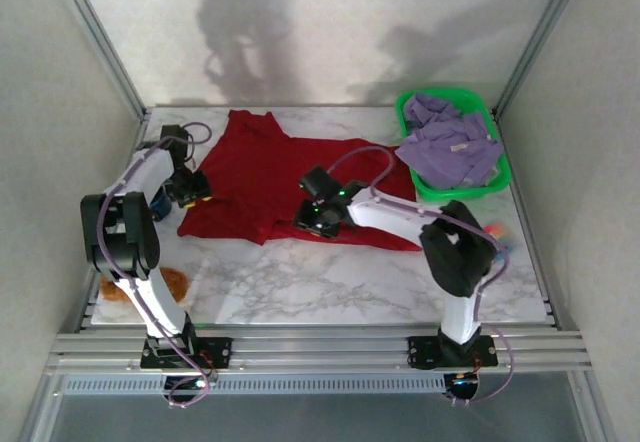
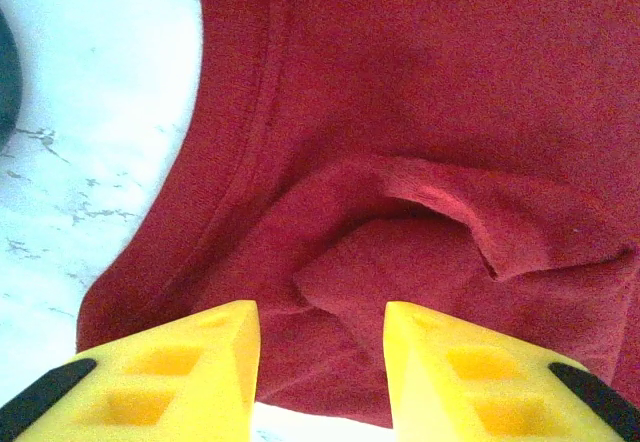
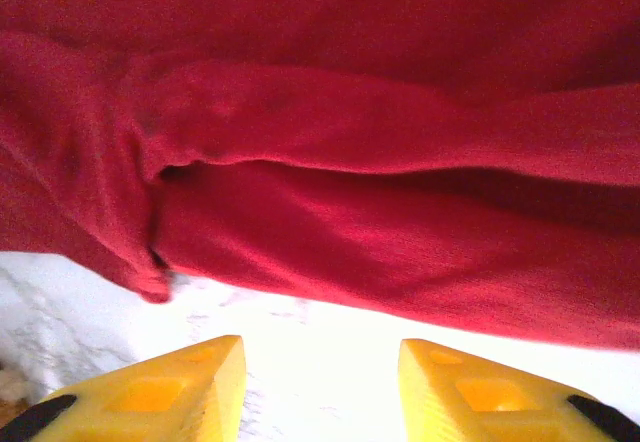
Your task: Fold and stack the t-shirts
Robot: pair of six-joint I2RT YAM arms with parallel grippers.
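I should grab the deep red t-shirt's near hem [image 1: 298, 236] [image 3: 312, 284] with my right gripper next. Then I can fold that side inward over the t-shirt's body.
The deep red t-shirt [image 1: 285, 167] lies spread and rumpled on the marble table [image 1: 330, 282]. My left gripper [image 1: 200, 194] is at its left edge. In the left wrist view that gripper [image 2: 322, 362] is open, its yellow fingers [image 2: 200, 372] astride a wrinkled fold of red cloth [image 2: 420, 82] without pinching it. My right gripper [image 1: 312, 224] is at the shirt's near hem. In the right wrist view it [image 3: 322, 382] stands open over bare table [image 3: 300, 332], just short of the red hem [image 3: 350, 262]. The lavender t-shirt [image 1: 450, 147] is heaped in the basket.
The green basket [image 1: 470, 97] stands at the back right corner. A fuzzy orange-brown lump [image 1: 172, 284] lies at the near left beside the left arm's base. Bare marble stretches along the near half of the table. Frame posts and walls close in the sides.
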